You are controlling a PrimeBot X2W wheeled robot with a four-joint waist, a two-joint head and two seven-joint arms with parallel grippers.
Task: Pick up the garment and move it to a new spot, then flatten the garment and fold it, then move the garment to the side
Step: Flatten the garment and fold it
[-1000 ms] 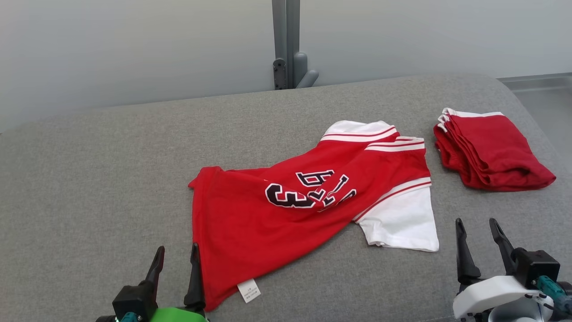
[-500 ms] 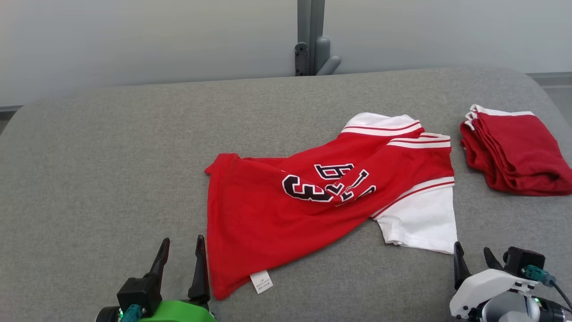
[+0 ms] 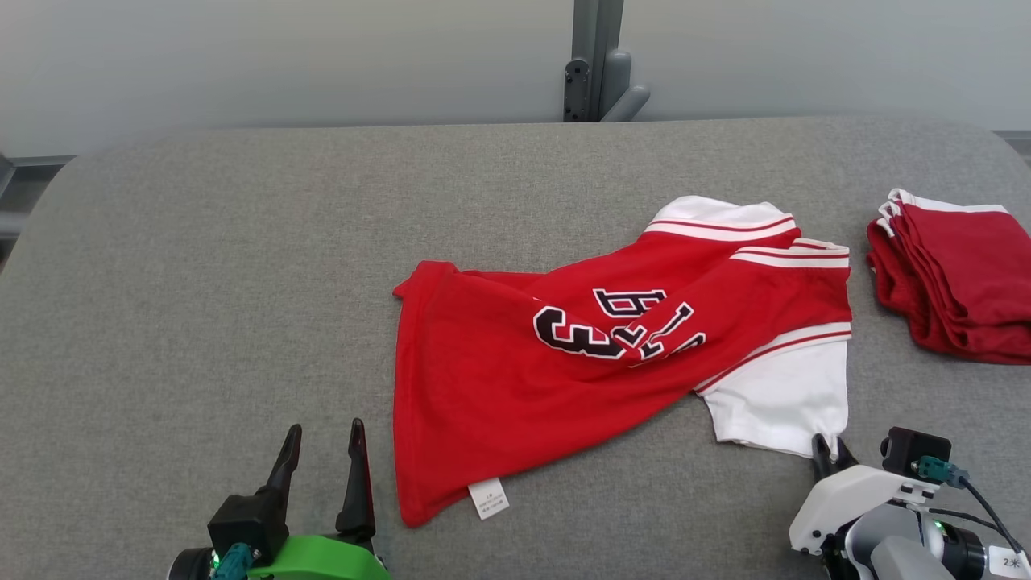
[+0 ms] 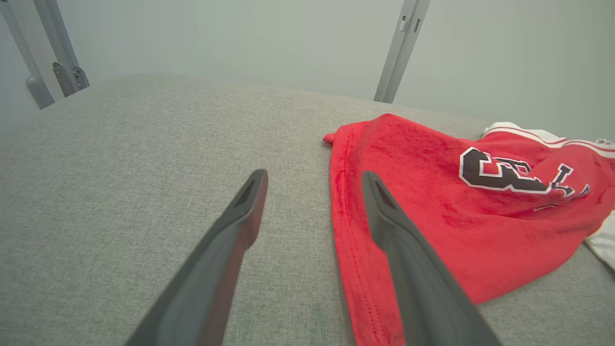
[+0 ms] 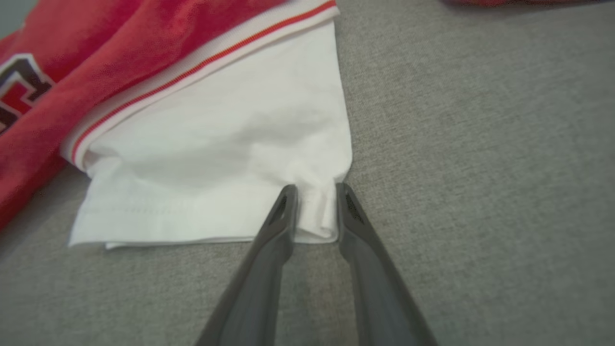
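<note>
The jersey's body (image 3: 483, 367) is lying slack on the surface. My left gripper will pinch the jersey next by its hem corner (image 3: 423, 276), close to the white tag.
The garment (image 3: 564, 379) is a red jersey with black lettering and white sleeves, lying rumpled and crooked on the grey padded surface (image 3: 201, 282). In the right wrist view my right gripper (image 5: 315, 188) pinches the near corner of the white sleeve (image 5: 216, 144), and the hem bunches between the fingers. The head view shows the same gripper (image 3: 830, 443) at the sleeve's lower right corner. My left gripper (image 3: 324, 428) stands open just left of the jersey's red hem, touching nothing. In the left wrist view its fingers (image 4: 313, 177) frame bare surface beside the red edge (image 4: 432, 216).
A stack of folded red garments (image 3: 958, 274) sits at the right edge of the surface. A grey post (image 3: 596, 60) rises behind the far edge against a pale wall. Bare grey surface stretches across the left half.
The head camera has shifted, sliding the picture right. My right gripper has reached the white sleeve's corner and closed on it. The left gripper stays open.
</note>
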